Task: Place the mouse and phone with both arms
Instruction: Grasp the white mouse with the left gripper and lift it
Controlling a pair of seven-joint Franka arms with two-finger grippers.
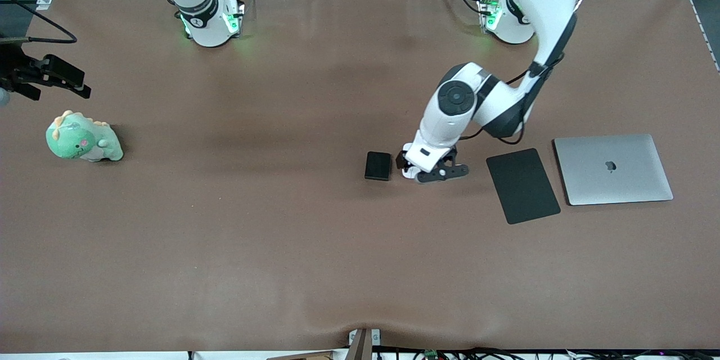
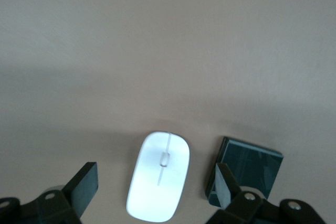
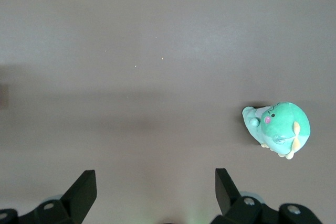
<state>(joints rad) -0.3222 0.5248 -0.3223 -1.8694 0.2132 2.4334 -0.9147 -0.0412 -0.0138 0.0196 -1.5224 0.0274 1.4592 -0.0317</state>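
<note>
The left gripper next picks up the white oval mouse by its two long side edges to set it on the matte black mouse pad [image 1: 523, 187].
The white oval mouse [image 2: 158, 178] lies on the brown table between the spread fingers of my left gripper [image 2: 156, 176], which is open and low over it, touching nothing. In the front view the left gripper [image 1: 434, 171] hides the mouse. The black phone [image 1: 377, 166] lies flat right beside it, toward the right arm's end of the table. It also shows in the left wrist view [image 2: 248, 169], just outside one finger [image 2: 223, 184]. My right gripper [image 3: 155, 182] is open and empty. It hangs at the right arm's end of the table [image 1: 64, 77].
A matte black mouse pad [image 1: 522, 185] and a closed silver laptop [image 1: 613, 169] lie toward the left arm's end of the table. A green plush dinosaur [image 1: 83, 138] sits below the right gripper in the front view and also shows in the right wrist view [image 3: 278, 127].
</note>
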